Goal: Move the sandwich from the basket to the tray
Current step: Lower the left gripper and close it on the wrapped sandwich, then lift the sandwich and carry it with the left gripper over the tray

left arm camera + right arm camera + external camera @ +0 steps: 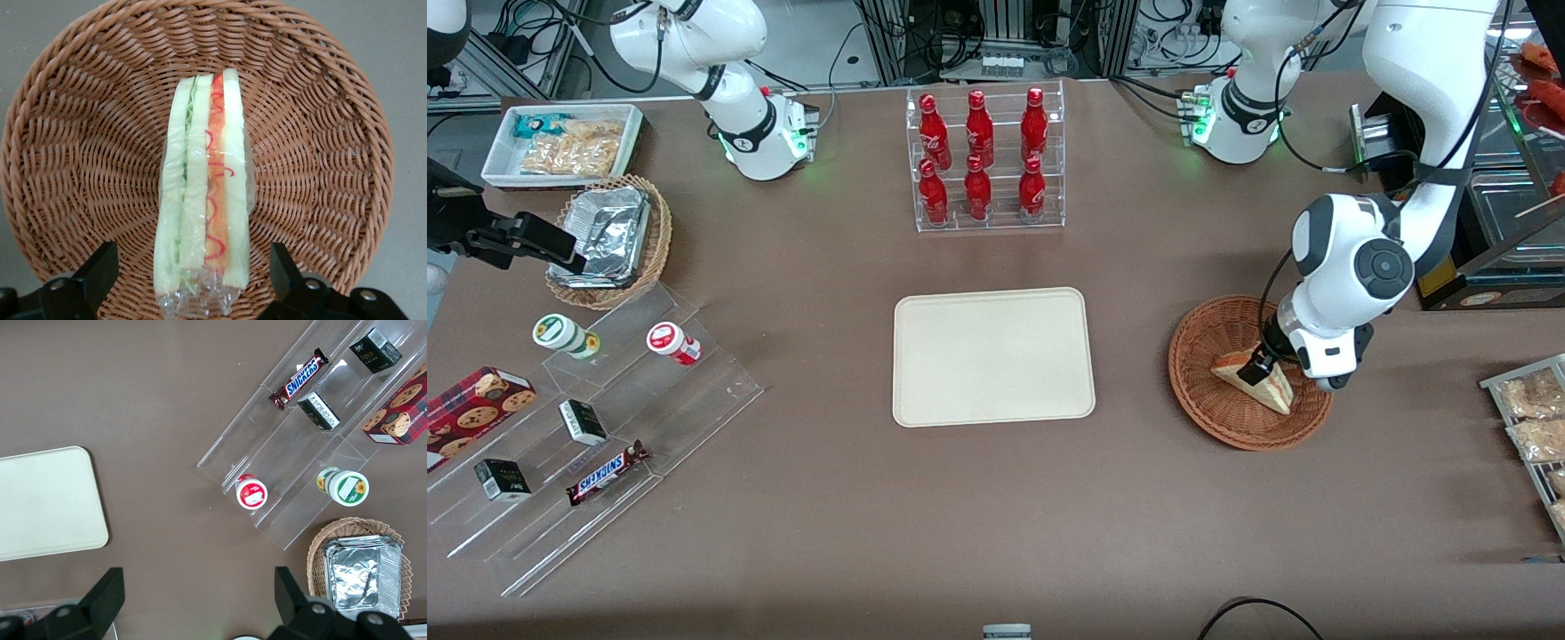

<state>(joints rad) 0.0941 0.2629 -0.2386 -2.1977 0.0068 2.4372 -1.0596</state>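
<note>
The sandwich should go on the cream-beige tray, so next my left gripper will grab it by its crinkled clear-wrapper end.
The sandwich, a plastic-wrapped wedge of white bread with a red-orange filling stripe, lies in the reddish-brown wicker basket toward the working arm's end of the table. My left gripper is down in the basket, open, with one finger on each side of the sandwich. In the left wrist view the sandwich lies between the two black fingers with a gap on each side, on the basket's weave. The cream-beige tray lies flat at the table's middle, bare; its corner also shows in the right wrist view.
A clear rack of red bottles stands farther from the camera than the tray. Toward the parked arm's end are a foil-lined tan basket, a white bin of snacks and a clear stepped shelf with snacks. Packets lie at the working arm's edge.
</note>
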